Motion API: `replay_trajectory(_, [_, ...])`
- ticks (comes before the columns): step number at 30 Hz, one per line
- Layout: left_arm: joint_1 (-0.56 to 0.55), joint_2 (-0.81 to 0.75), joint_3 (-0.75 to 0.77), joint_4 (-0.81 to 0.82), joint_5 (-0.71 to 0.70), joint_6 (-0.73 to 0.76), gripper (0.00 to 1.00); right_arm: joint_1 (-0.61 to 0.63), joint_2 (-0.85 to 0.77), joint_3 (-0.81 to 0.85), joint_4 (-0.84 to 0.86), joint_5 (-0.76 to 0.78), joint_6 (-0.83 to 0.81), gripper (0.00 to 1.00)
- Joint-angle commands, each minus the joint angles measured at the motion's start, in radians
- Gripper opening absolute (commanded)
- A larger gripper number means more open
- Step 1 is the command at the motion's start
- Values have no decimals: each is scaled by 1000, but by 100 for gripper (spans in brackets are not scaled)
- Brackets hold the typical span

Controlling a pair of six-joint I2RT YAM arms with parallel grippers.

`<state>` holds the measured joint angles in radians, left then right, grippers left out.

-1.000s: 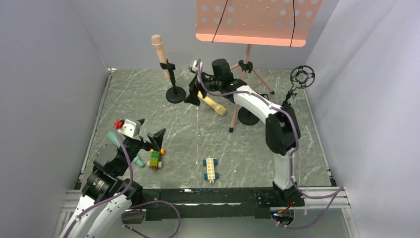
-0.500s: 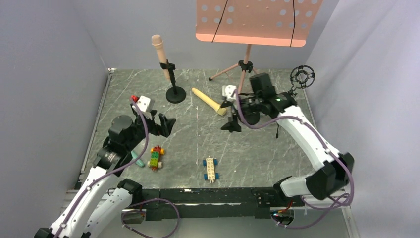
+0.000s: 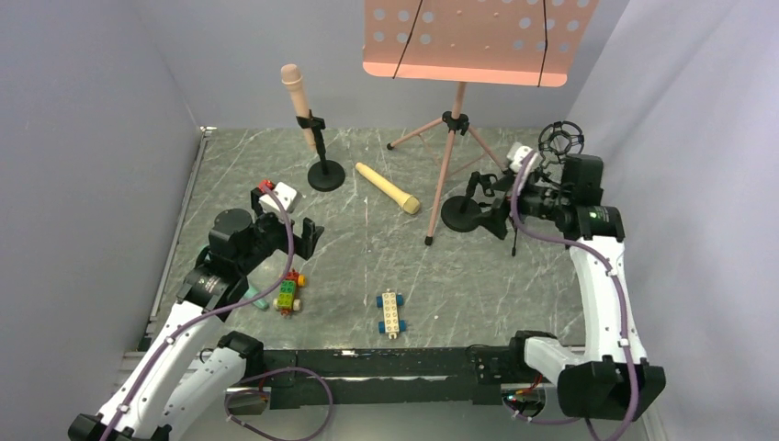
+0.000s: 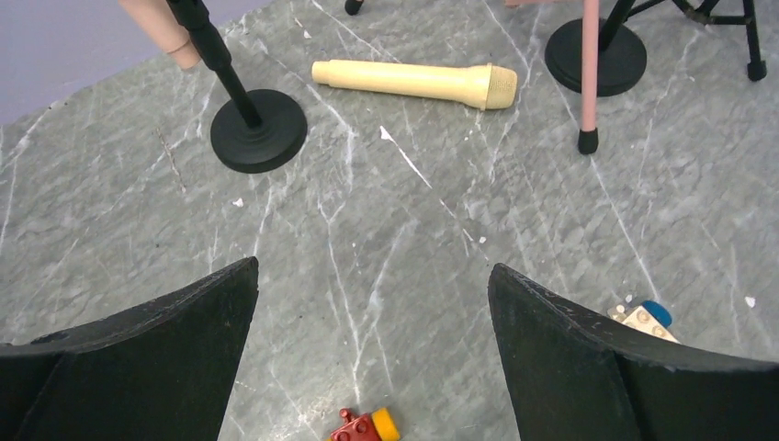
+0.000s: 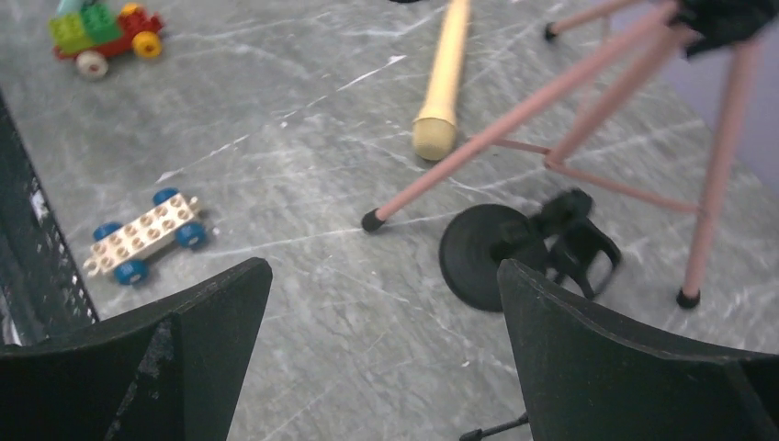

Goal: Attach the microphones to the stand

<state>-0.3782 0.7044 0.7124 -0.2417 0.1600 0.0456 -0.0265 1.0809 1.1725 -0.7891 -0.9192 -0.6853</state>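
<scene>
My right gripper should reach the black stand and grab it by its empty clip's edge (image 3: 488, 180) (image 5: 606, 245), so the clip's opening stays free to take a microphone.
The pink microphone (image 3: 293, 92) stands clipped in a black stand (image 3: 325, 175) at the back; its base (image 4: 258, 130) shows in the left wrist view. On the table to its right lies the pale yellow microphone (image 3: 387, 187) (image 4: 413, 81) (image 5: 444, 78). Only the tip of a teal-green microphone (image 3: 259, 300) shows under my left arm. A second black stand base (image 3: 462, 214) (image 5: 487, 255) with an empty clip (image 5: 579, 246) sits right of centre. My left gripper (image 3: 308, 237) (image 4: 372, 280) hangs open over bare table. Beside that base, my right gripper (image 3: 491, 207) (image 5: 386, 271) is open and holds nothing.
A pink music stand (image 3: 478, 37) on tripod legs (image 3: 448, 156) (image 5: 514, 115) straddles the back centre. A shock-mount stand (image 3: 560, 141) is at the back right. A colourful brick car (image 3: 290, 294) (image 5: 101, 32) and a white-and-blue car (image 3: 391, 312) (image 5: 145, 235) lie near the front.
My right arm has swung from the yellow microphone at the back centre out to the right. The left arm has risen and moved inward. Both grippers stayed open.
</scene>
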Motion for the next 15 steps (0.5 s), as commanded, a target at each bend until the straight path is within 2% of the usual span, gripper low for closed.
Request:
replay_trajectory(1, [4, -26, 11, -10, -20, 88, 99, -166, -39, -94, 195, -189, 171, 100])
replay_trajectory(4, [4, -34, 9, -6, -6, 92, 99, -235, -54, -184, 341, -185, 253, 100])
replay_trajectory(8, [4, -36, 9, -4, 35, 84, 99, -245, -25, -213, 362, -94, 199, 100])
replay_trajectory(12, [4, -38, 10, -2, 55, 75, 99, -248, 15, -202, 443, -42, 316, 98])
replay_trajectory(15, [4, -41, 10, -3, 50, 77, 99, -249, 57, -180, 488, -35, 429, 86])
